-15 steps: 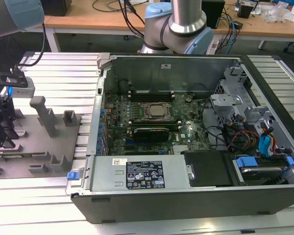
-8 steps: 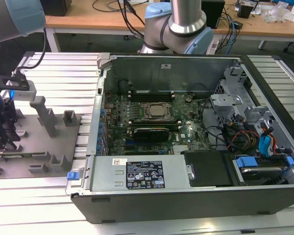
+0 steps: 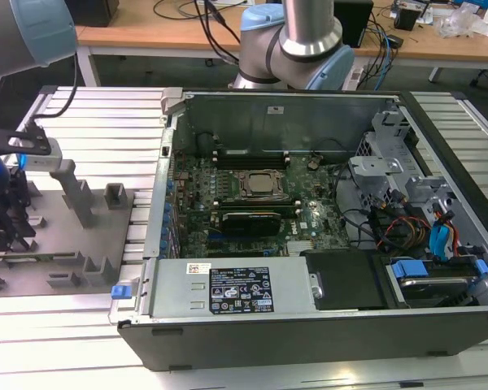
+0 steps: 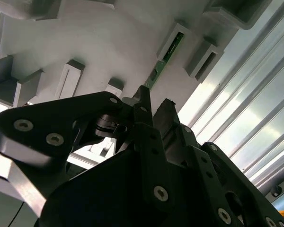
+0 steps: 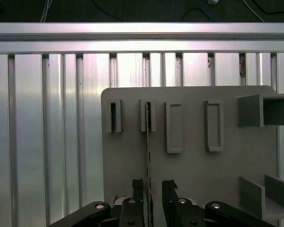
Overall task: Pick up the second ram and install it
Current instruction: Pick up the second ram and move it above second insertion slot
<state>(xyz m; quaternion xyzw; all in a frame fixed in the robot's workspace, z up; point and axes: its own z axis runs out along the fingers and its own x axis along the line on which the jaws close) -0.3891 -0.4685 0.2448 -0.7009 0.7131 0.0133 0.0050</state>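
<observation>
I should next pick up the stick by its bare middle part (image 5: 150, 189), because both sides of the stick are open there and the grey slot holder (image 5: 148, 116) hugs the stick's end.
The second ram (image 5: 147, 142) is a thin green stick standing on edge in a slot of the grey fixture plate (image 5: 194, 170); in the second wrist view its green edge (image 4: 164, 56) runs out from the fingertips. My gripper (image 5: 151, 189) is low over the plate, with one black finger (image 5: 137, 189) on each side of the stick and a small gap on both sides, so it is open. In the exterior view the gripper (image 3: 6, 227) is at the far left, over the fixture plate (image 3: 65, 244).
The open computer case (image 3: 439, 325) takes up the middle and the exterior view's right, with the motherboard's CPU socket (image 3: 259, 184) and a black card (image 3: 248, 219) inside. Grey fixture blocks (image 3: 75, 191) rise from the plate. Ribbed aluminium table (image 5: 47, 118) surrounds the plate.
</observation>
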